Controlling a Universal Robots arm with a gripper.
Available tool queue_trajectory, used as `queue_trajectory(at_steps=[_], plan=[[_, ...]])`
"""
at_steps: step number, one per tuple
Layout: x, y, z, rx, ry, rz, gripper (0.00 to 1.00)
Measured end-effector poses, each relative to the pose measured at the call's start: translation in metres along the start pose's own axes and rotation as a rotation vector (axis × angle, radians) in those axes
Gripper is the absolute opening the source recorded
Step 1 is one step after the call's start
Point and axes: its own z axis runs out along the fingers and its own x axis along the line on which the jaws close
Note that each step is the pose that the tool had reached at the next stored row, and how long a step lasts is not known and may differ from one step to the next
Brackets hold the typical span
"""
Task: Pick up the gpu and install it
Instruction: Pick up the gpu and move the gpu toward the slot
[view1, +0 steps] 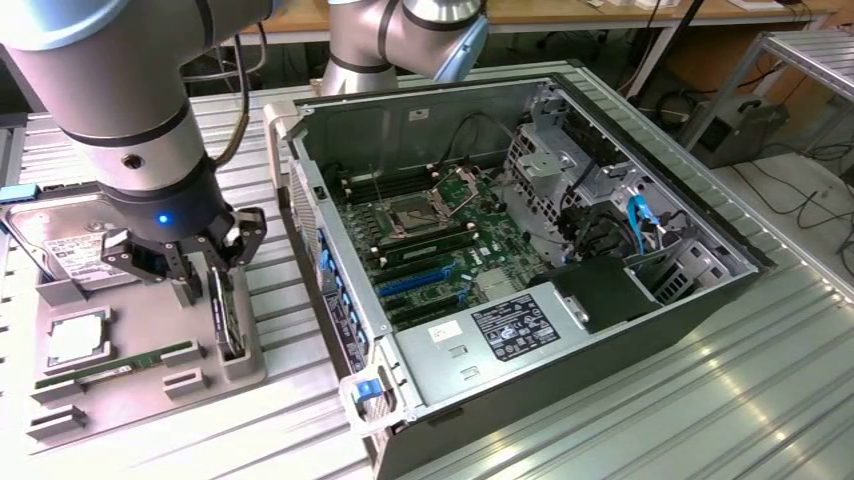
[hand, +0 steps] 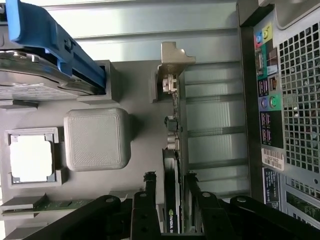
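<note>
I will grab the GPU next by its long edge with the NVIDIA lettering (hand: 171, 205) with my gripper, so the GPU's silvery bracket (hand: 173, 59) stays free and I can install the GPU.
The gpu (view1: 230, 322) stands on edge in a slot of the grey holder tray (view1: 134, 395), on the exterior view's left. In the wrist view the gpu (hand: 173, 125) runs edge-on, its silvery end bracket (hand: 176, 57) at the far end. My gripper (view1: 220, 265) hangs just over the card's top edge. It is open, and its black fingers (hand: 150, 187) straddle the card, with narrow gaps on both sides of the gripper (hand: 171, 182). The card still sits in its slot.
The open computer case (view1: 694, 215) lies to the exterior view's right, with its motherboard (view1: 427, 250) and blue slots exposed. The tray also holds a hard drive (view1: 74, 250), a processor (view1: 78, 338) and a green memory stick (view1: 120, 365). The case's rear panel (hand: 290, 100) is close beside the tray.
</note>
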Motion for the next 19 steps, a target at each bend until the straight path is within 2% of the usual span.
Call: queue_trajectory(at_steps=[8, 19], plan=[[0.000, -0.0001, 0.0088, 0.0001, -0.0001, 0.002, 0.36], [0.000, -0.0002, 0.0126, 0.0003, -0.0001, 0.004, 0.36]])
